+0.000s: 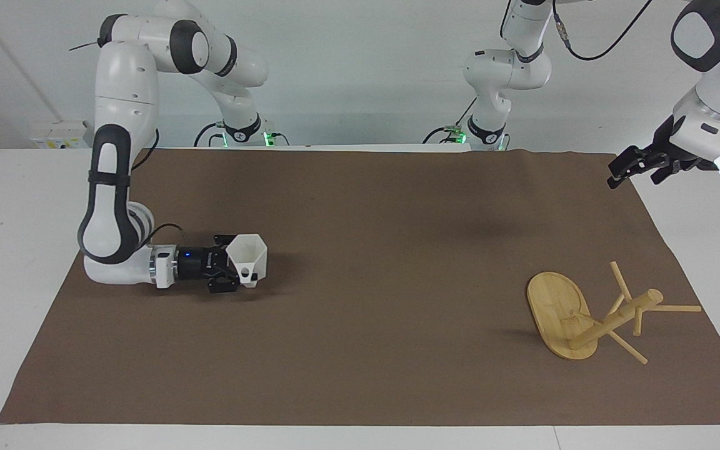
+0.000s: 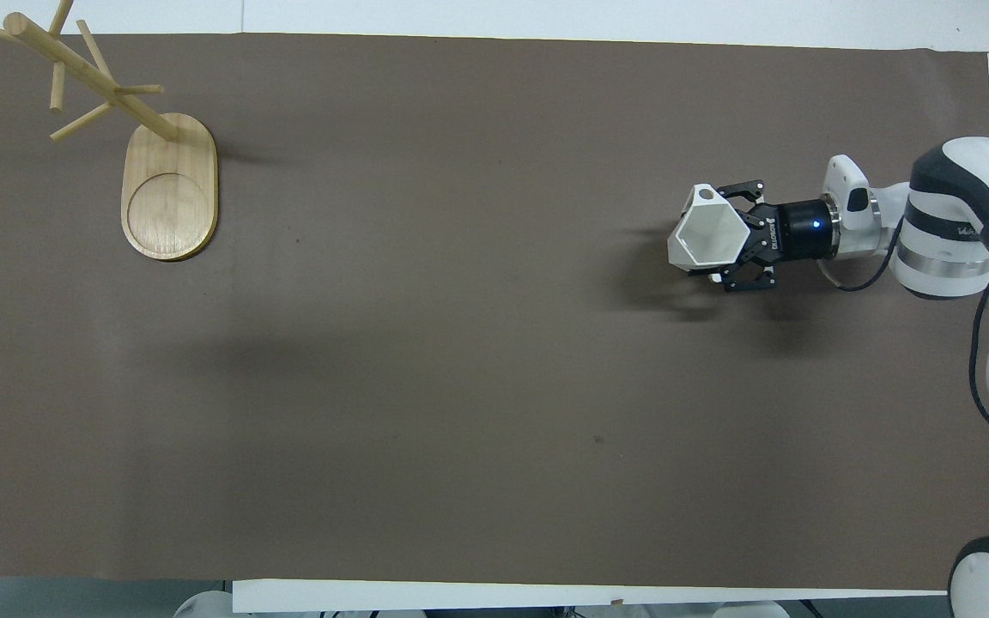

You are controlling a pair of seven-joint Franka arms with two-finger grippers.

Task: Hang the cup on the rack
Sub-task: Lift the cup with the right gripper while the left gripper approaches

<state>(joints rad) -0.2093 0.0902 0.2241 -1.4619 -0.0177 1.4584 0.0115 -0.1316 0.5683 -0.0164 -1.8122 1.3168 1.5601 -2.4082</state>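
Observation:
Next, my left gripper reaches the cup and grabs its rim [image 2: 688,266], so the handle [image 2: 705,192] stays free to slip over a rack peg.
The white faceted cup [image 1: 249,257] [image 2: 712,237] is held rim-up, low over the brown cloth, with my right gripper [image 1: 227,273] [image 2: 737,251] shut on its side. The gripper lies level and points toward the left arm's end of the table; the cup's small handle with its hole shows at the side. The bamboo rack [image 1: 558,310] [image 2: 170,190] stands on its oval base at the left arm's end, its post and thin pegs bare. My left gripper [image 1: 635,165] hangs open in the air over the cloth's corner at that end and waits.
A brown cloth [image 1: 366,300] [image 2: 460,360] covers most of the white table. Nothing else lies on it between the cup and the rack. Both arm bases stand at the robots' edge.

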